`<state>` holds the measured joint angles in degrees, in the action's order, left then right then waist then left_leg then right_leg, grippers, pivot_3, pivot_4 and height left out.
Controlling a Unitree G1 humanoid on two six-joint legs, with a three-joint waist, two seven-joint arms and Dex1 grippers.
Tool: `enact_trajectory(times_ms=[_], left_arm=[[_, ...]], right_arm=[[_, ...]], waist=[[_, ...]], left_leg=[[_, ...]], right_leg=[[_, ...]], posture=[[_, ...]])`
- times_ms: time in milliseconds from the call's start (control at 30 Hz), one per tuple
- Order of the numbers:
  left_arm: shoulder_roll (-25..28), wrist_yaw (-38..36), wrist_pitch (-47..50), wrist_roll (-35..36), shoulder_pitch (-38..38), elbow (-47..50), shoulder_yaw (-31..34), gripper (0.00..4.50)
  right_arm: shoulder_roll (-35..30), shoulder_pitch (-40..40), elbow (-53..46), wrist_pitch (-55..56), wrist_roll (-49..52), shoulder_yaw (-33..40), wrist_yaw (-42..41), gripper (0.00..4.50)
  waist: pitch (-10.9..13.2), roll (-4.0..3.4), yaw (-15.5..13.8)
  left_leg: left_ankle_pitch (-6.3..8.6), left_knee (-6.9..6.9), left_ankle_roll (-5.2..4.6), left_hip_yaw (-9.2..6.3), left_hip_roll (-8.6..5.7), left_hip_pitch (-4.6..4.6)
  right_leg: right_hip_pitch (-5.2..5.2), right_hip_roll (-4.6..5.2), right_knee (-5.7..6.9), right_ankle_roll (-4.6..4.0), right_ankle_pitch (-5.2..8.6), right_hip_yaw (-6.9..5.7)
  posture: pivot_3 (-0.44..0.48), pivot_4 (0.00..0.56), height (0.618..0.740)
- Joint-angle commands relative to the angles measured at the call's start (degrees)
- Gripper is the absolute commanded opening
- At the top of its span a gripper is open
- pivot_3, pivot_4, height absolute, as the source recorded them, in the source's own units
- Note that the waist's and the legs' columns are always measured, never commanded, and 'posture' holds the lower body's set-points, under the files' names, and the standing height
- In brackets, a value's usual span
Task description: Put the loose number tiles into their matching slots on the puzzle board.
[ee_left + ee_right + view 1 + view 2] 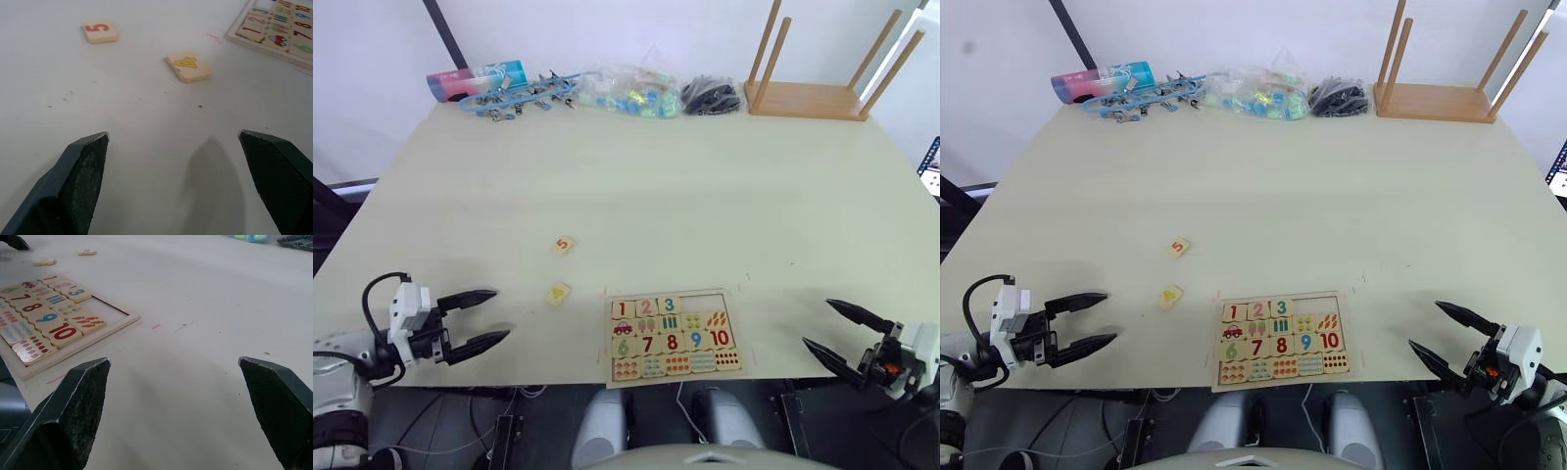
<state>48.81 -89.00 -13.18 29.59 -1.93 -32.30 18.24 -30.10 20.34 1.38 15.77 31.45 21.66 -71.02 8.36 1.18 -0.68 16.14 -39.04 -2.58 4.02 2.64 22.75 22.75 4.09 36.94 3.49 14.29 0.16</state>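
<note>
The slot beside the 3 is still to be filled. My left gripper needs to grab the yellow 4 tile next by its top and bottom edges.
The puzzle board (78, 346) lies near the table's front edge, between my two grippers. Its first row holds tiles 1, 2 and 3, and the two slots (703, 305) to their right are bare. Two loose number tiles lie on the table to the left of the board: the yellow 4 (559, 293) close to its corner, and the orange 5 (564, 245) farther back. My left gripper (501, 313) is open at the front left, a short way from the 4 (189, 66). Right of the board my right gripper (817, 323) is open and holds nothing.
Along the table's back edge lie a pink and teal tube (475, 78), blue clips (524, 95), a bag of coloured pieces (626, 90), a black bundle (710, 95) and an upturned wooden stand (813, 98). Red marks on the table surround the board.
</note>
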Motion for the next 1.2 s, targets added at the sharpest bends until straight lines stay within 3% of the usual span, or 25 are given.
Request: enact_trajectory(times_ms=[33, 133, 267, 567, 800, 1200], left_arm=[[-2.6, 5.7, 3.2, 1.9, -4.9, 10.4, 2.3, 4.5], [-5.0, 10.7, 5.9, 2.4, -8.7, 18.0, 3.4, 4.5], [-12.6, 27.4, 10.7, 0.5, -14.6, 33.5, 3.9, 4.5], [-23.9, 54.7, 22.8, -12.1, -20.3, 55.9, -4.7, 4.5], [-24.2, 61.1, 32.7, -14.9, -20.5, 63.5, -8.2, 4.5], [-15.7, 57.0, 39.9, -13.7, -17.6, 60.8, -7.2, 4.5]], right_arm=[[-0.7, 0.0, -0.6, 1.3, 1.6, 0.9, -1.3, 4.4], [-1.1, 0.1, -1.0, 1.2, 2.3, 1.0, -2.1, 4.4], [-3.0, 1.3, -4.2, -1.4, 5.6, 1.2, -5.5, 4.4], [-5.5, 2.2, -5.6, -3.0, 7.4, 1.7, -8.9, 4.4], [-6.4, 1.3, -4.8, -3.2, 7.1, 1.9, -9.5, 4.4], [-6.4, 0.7, -4.4, -3.0, 6.9, 1.6, -9.9, 4.4]], waist=[[0.0, -0.04, 0.0], [0.0, -0.06, -0.1], [0.0, -0.12, -0.1], [0.0, -0.14, -0.2], [-0.1, -0.15, -0.1], [-0.1, -0.2, -0.1]], left_leg=[[0.0, 0.0, 0.0, 0.0, 0.01, -0.01], [0.01, 0.0, -0.01, 0.0, 0.03, -0.02], [0.02, 0.0, -0.01, -0.01, 0.01, -0.03], [0.03, 0.01, -0.03, -0.03, -0.06, -0.05], [0.03, 0.01, -0.04, -0.03, -0.08, -0.06], [0.02, 0.01, -0.04, -0.01, -0.13, -0.08]], right_leg=[[0.0, 0.01, 0.0, 0.0, 0.0, 0.01], [0.0, 0.05, 0.0, -0.01, 0.0, 0.04], [-0.03, 0.1, -0.01, -0.02, 0.01, 0.05], [-0.07, 0.14, -0.06, -0.04, 0.01, 0.08], [-0.07, 0.04, -0.07, -0.05, 0.02, 0.12], [-0.07, 0.02, -0.07, -0.05, 0.03, 0.12]], posture=[[0.0, 0.15, 0.737], [0.0, 0.15, 0.737], [0.0, 0.15, 0.737], [0.0, 0.15, 0.737], [0.0, 0.15, 0.737], [0.0, 0.15, 0.737]])
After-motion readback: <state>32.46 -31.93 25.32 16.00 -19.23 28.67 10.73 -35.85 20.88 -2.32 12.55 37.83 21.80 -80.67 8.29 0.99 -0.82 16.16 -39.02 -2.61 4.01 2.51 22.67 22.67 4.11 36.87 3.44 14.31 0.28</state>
